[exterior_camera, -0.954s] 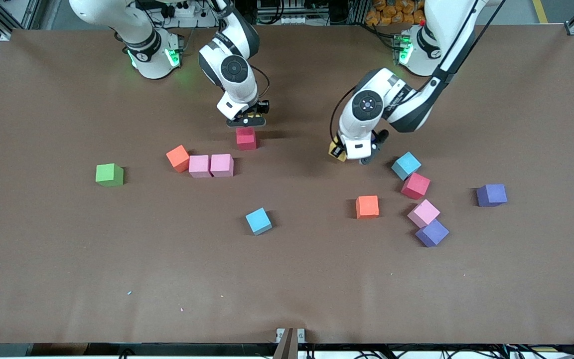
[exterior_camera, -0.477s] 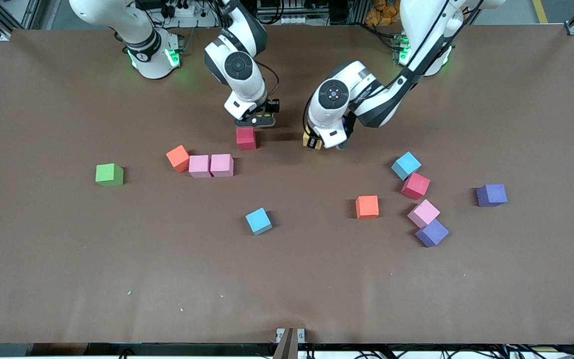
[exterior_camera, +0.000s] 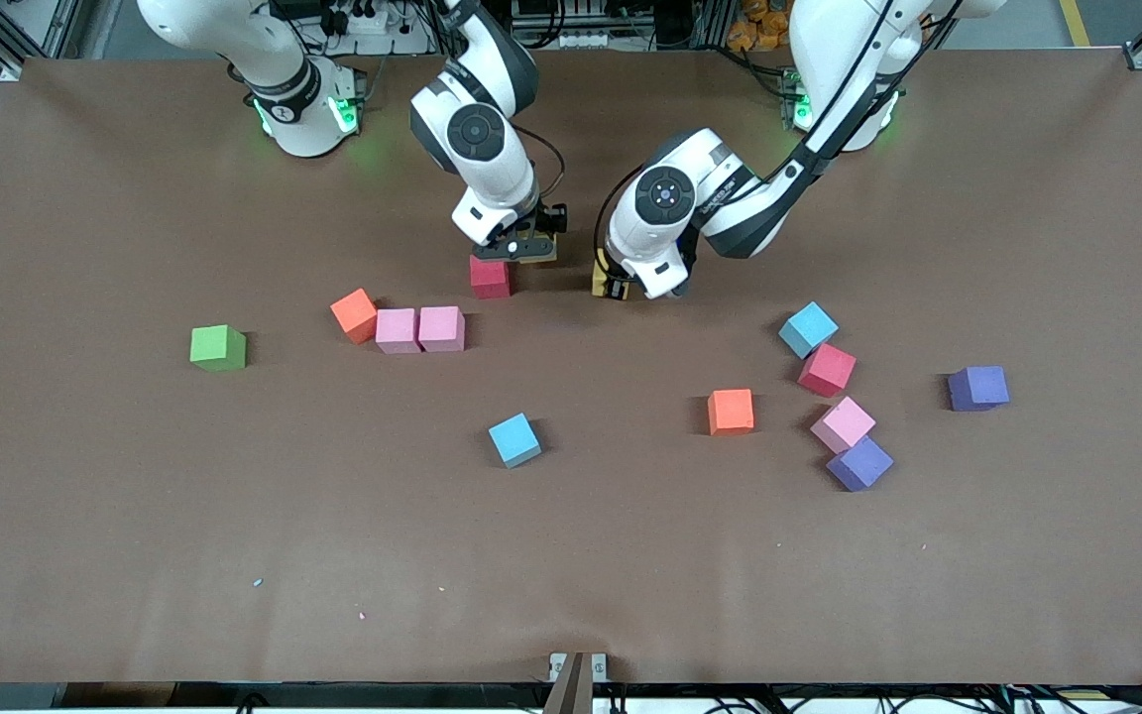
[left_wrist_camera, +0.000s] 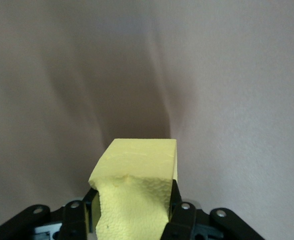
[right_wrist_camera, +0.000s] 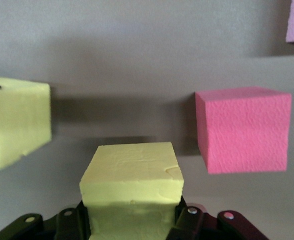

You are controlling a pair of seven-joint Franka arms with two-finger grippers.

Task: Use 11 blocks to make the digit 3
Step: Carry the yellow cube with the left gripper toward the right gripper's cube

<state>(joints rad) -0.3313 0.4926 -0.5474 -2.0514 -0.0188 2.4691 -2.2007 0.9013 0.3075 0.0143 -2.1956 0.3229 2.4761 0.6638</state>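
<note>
The yellow block in my left gripper is still short of the spot beside the other yellow block. My left gripper needs to move it about 7 cm toward the other yellow block and about 2 cm down before letting go.
My right gripper (exterior_camera: 521,250) is shut on a yellow block (right_wrist_camera: 132,180), low over the table beside a red block (exterior_camera: 490,278). My left gripper (exterior_camera: 614,285) is shut on a second yellow block (left_wrist_camera: 137,185), low over bare table close by, toward the left arm's end. The right wrist view shows that second yellow block (right_wrist_camera: 17,120) and the red block (right_wrist_camera: 242,130). An orange block (exterior_camera: 354,314) and two touching pink blocks (exterior_camera: 397,330) (exterior_camera: 441,328) form a row. No figure of a digit 3 shows.
A light blue block (exterior_camera: 514,439) and an orange block (exterior_camera: 731,411) lie mid-table. Toward the left arm's end lie light blue (exterior_camera: 808,329), red (exterior_camera: 826,370), pink (exterior_camera: 843,423) and two purple blocks (exterior_camera: 859,463) (exterior_camera: 978,388). A green cube (exterior_camera: 218,348) sits apart.
My left gripper has carried its yellow block toward the right arm's end, close to my right gripper. My right gripper has shifted a little toward the left arm's end with its yellow block.
</note>
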